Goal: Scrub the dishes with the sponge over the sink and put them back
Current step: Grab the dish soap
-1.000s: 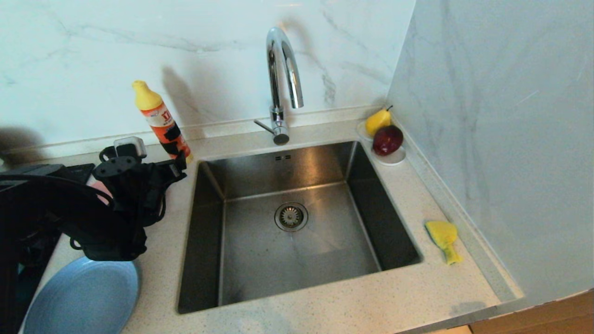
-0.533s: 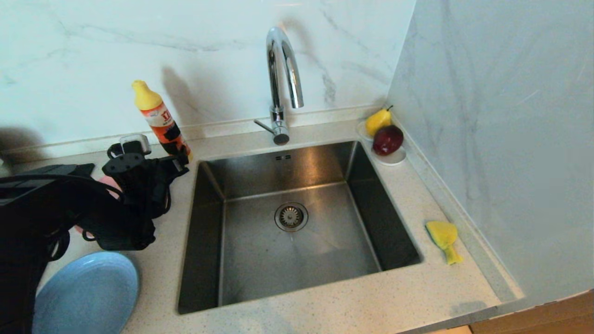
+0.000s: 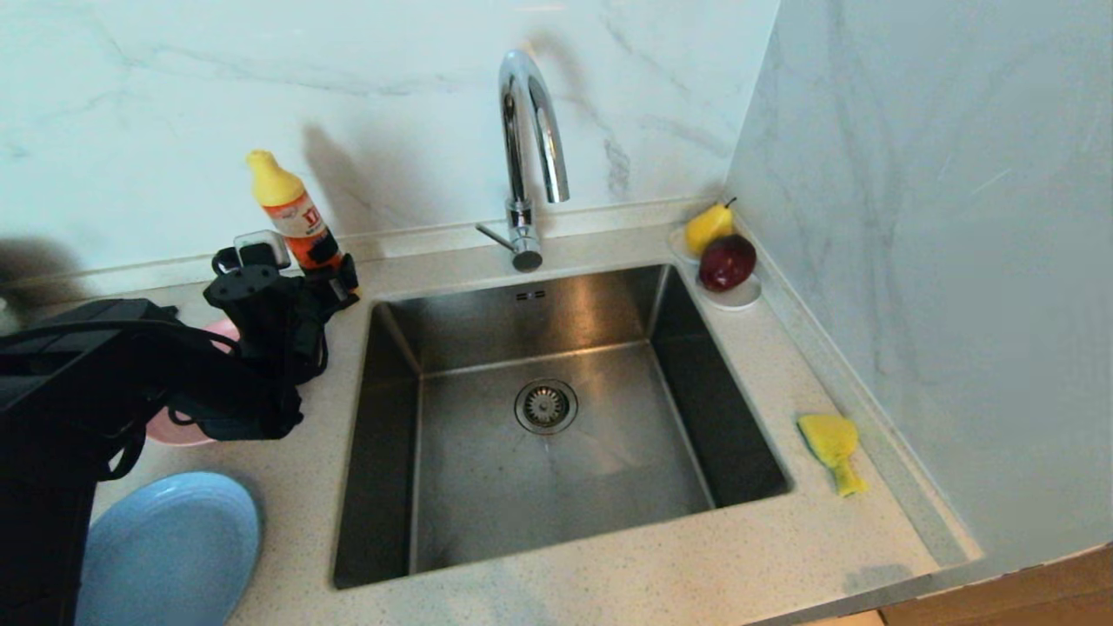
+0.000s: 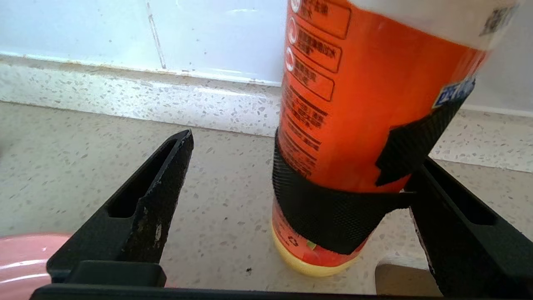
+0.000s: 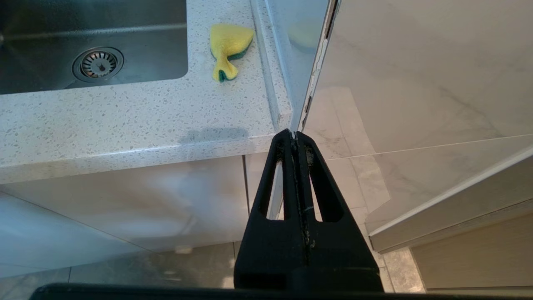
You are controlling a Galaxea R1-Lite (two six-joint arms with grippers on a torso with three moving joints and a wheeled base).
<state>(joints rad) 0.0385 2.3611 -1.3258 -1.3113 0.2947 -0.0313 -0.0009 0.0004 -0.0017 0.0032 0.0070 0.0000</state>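
Note:
The orange bottle's yellow cap (image 3: 273, 179) should stay free to soap the sponge, so my left gripper will next grab the orange bottle by its black-banded lower body.
My left gripper (image 3: 337, 280) is open at the back left of the counter, low over the worktop. An orange bottle (image 4: 366, 104) stands between its fingers (image 4: 158, 196), close to one of them. A pink plate (image 3: 178, 430) lies under that arm, and its rim (image 4: 21, 258) also shows in the left wrist view. The light blue plate (image 3: 174, 548) lies at the front left. The yellow sponge (image 3: 830, 448) lies right of the sink (image 3: 539, 313). My right gripper (image 5: 295, 135) hangs shut above the counter's front edge, empty. The bowl is out of view.
The chrome tap (image 3: 530, 130) rises behind the basin, and the drain strainer (image 3: 545, 405) sits in its middle. A pear (image 3: 709, 228) and a red apple (image 3: 726, 263) rest on a white saucer (image 3: 739, 300) at the back right. A marble wall (image 3: 939, 261) closes the right side.
My left arm has moved toward the back wall, bringing its open fingers around the orange bottle's base. More of the pink plate shows. The right arm has not moved.

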